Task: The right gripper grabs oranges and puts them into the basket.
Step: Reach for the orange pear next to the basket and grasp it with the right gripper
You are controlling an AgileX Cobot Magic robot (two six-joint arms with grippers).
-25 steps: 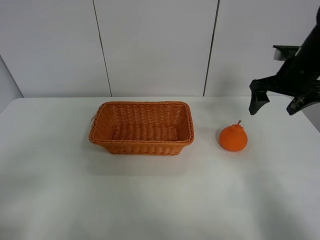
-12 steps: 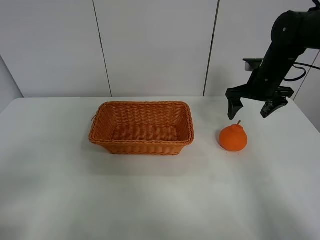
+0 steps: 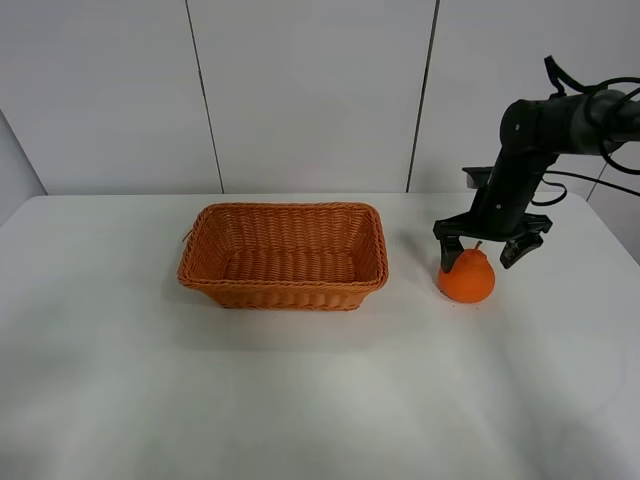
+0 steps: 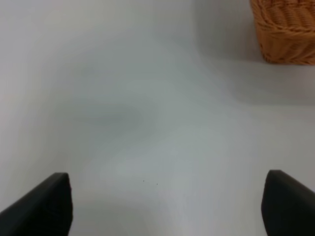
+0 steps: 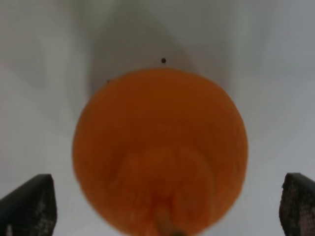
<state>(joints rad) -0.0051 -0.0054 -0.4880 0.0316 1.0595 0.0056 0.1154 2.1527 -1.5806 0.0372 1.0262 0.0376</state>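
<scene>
My right gripper is going to grab the orange-coloured pear by its narrow stem top (image 3: pixel 477 250) next, so that it can put the pear into the wicker basket (image 3: pixel 284 256).
The orange-coloured pear sits on the white table to the right of the wicker basket (image 3: pixel 284 256). My right gripper (image 3: pixel 484 253) is open and hovers just above the pear, one finger on each side of its stem top. In the right wrist view the pear (image 5: pixel 160 155) fills the middle, with the two black fingertips (image 5: pixel 28 205) wide apart at the lower corners. The basket holds nothing. My left gripper (image 4: pixel 167 201) is open over bare table, with a corner of the basket (image 4: pixel 285 29) in its view.
The white table (image 3: pixel 300 380) stretches in front of the basket and the pear. A white panelled wall (image 3: pixel 310 90) stands right behind the table's back edge. The right arm's cables (image 3: pixel 590 85) hang at the far right.
My right gripper has moved left and down from the far right edge to just above the pear, staying open. The pear and the basket have not moved.
</scene>
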